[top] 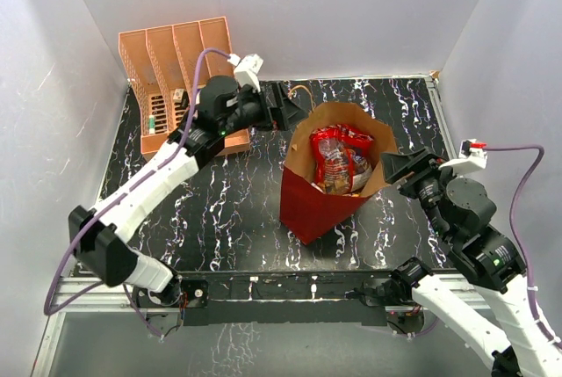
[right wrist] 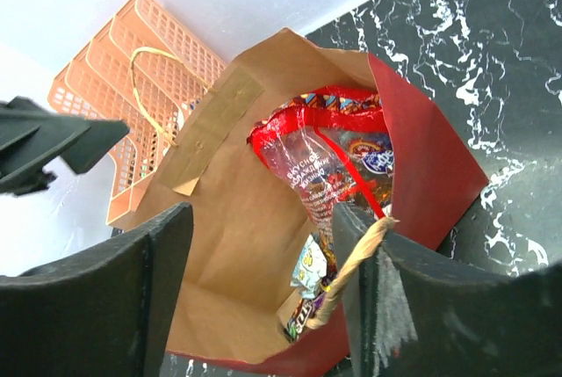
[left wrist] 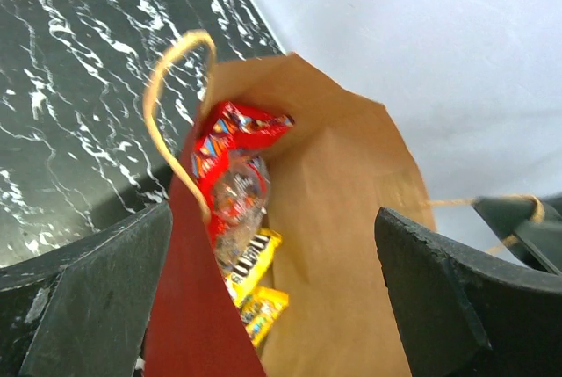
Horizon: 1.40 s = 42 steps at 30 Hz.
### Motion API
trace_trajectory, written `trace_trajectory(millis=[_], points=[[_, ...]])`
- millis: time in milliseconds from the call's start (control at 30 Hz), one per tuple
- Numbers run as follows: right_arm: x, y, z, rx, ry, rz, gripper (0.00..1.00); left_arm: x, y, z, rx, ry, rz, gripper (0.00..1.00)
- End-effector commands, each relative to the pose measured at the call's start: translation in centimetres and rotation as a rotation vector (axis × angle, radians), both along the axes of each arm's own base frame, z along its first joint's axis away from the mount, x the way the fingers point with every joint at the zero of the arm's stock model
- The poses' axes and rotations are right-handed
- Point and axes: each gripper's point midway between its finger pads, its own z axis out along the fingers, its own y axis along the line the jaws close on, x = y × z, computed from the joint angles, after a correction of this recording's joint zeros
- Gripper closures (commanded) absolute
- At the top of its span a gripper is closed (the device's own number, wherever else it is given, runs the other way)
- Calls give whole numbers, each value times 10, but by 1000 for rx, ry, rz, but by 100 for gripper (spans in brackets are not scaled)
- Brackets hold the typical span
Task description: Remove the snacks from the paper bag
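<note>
The left gripper grabs the paper bag point(top: 307, 206) by its tan loop handle point(top: 303, 89) next, which leaves the paper bag's opening free for taking out the snacks.
The paper bag point(top: 307, 206), dark red outside and brown inside, stands open in the middle of the table. A large red-and-clear sweets bag point(top: 341, 159) fills its mouth. My left gripper point(top: 288, 109) is open at the bag's far left rim. In the left wrist view the bag point(left wrist: 342, 219) sits between the spread fingers point(left wrist: 97, 289), with the sweets bag point(left wrist: 233, 175) and yellow packets point(left wrist: 256, 263) inside. My right gripper point(top: 406, 166) is open at the right rim. In the right wrist view a tan handle point(right wrist: 351, 276) lies against one finger point(right wrist: 386, 307); a silver-blue packet point(right wrist: 309, 263) shows below the sweets bag point(right wrist: 325, 162).
A peach slotted file rack point(top: 176, 78) holding small boxes stands at the back left, close behind my left arm; it also shows in the right wrist view point(right wrist: 114, 78). White walls enclose the black marbled table point(top: 219, 210) on three sides.
</note>
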Motion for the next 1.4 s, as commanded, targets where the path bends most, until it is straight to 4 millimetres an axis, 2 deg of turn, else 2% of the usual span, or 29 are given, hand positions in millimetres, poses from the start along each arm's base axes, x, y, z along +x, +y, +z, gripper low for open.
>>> trace_trajectory(millis=[0,33,167,267,333,567,767,933,1033,1133,1233,1367], points=[[-3,-4,45,16,-177,6,30,33,3,0,99,-12,106,2],[-4,-4,47,12,-180,11,28,43,3,-8,130,3,134,1],[-4,-5,46,-14,-172,12,22,66,5,-14,187,17,204,1],[-5,-7,44,-20,-170,7,21,70,-7,-13,155,16,171,2],[-5,-7,43,-20,-169,5,21,69,-17,-14,119,25,131,6],[-3,-5,40,-24,-155,12,18,59,-41,-16,-2,60,24,39],[-1,-1,36,-32,-141,25,17,59,-43,-14,3,65,16,77],[-1,7,33,-65,-138,75,21,58,-27,-2,24,50,57,100],[-2,15,35,-119,-160,134,22,53,-11,9,16,48,79,100],[-6,34,41,-176,-209,257,26,41,4,20,1,49,87,100],[-15,65,50,-228,-275,448,31,23,25,29,-10,56,106,100],[-31,104,60,-245,-359,699,31,-5,56,33,5,66,148,100]])
